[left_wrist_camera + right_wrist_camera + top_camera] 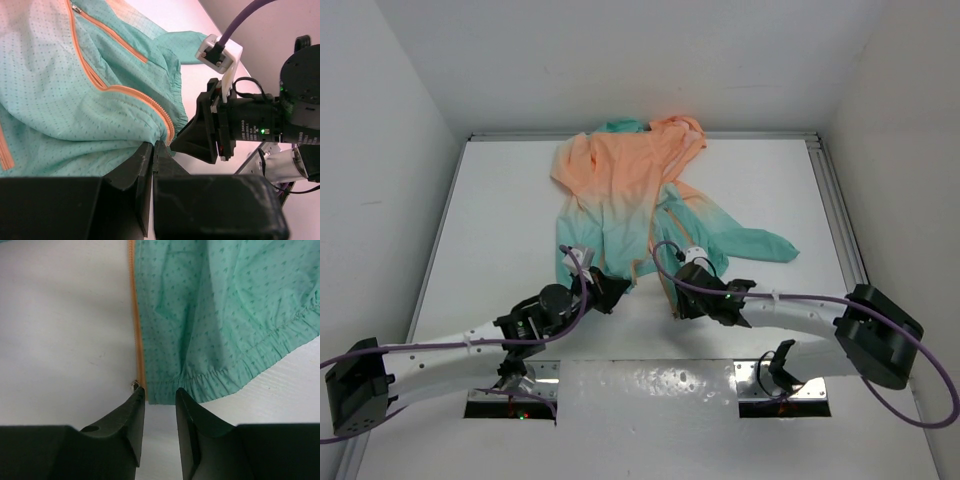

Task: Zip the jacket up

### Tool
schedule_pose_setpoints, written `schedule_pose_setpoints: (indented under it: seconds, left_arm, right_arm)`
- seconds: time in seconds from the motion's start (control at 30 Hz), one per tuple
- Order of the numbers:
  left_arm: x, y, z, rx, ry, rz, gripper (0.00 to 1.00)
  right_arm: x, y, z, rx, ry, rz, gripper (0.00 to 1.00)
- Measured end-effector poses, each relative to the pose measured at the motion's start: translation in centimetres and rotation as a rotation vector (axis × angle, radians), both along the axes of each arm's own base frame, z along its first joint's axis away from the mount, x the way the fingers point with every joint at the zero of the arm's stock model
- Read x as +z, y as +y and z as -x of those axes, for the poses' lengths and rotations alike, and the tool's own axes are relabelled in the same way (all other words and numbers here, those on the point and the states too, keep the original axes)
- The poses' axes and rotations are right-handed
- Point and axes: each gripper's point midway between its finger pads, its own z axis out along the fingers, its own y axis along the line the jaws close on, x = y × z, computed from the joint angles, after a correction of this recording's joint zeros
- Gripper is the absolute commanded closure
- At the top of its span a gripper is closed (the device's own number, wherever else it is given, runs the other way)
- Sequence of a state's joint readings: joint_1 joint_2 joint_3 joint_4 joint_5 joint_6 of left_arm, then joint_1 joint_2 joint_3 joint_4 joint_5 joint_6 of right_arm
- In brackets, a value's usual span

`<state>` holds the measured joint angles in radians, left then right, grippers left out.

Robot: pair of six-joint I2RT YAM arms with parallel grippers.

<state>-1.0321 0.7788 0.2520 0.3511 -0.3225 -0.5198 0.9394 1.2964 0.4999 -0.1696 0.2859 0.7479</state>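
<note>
My right gripper should grab the jacket's near hem corner (678, 313) (160, 395) beside the zipper edge next, so the metal zipper end stays free to be joined.
The jacket (630, 190) lies flat on the white table, peach half far, teal half near, its front open. My left gripper (616, 290) is shut on the near hem corner of the left front panel, where the orange zipper (125, 92) ends; its fingertips (150, 150) are pressed together on the teal cloth (75, 100). My right gripper (678, 302) is open at the near corner of the right panel (225, 315). Its jaws straddle the hem corner (159, 395) beside the zipper edge (136, 315), and a small metal zipper end (135, 385) touches the left fingertip.
The two grippers are close together; the right one (195, 137) shows just beside the left fingertips in the left wrist view. Purple cables loop over both arms. A metal rail (835, 210) runs along the table's right edge, and white walls enclose three sides.
</note>
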Motion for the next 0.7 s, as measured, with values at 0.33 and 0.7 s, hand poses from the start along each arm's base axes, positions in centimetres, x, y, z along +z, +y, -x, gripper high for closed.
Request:
schedule_pose_setpoints:
  seconds: [0.33,0.7]
  left_arm:
    - [0.1,0.1,0.1,-0.004,-0.003,0.008,1.00]
    - [0.2,0.1,0.0,-0.004,-0.003,0.010,1.00]
  right_arm:
    - [-1.8,-0.7,0.3,0.001,0.011,0.083,0.66]
    - [-2.0,-0.2,0.2,-0.007,-0.008,0.099,0.80]
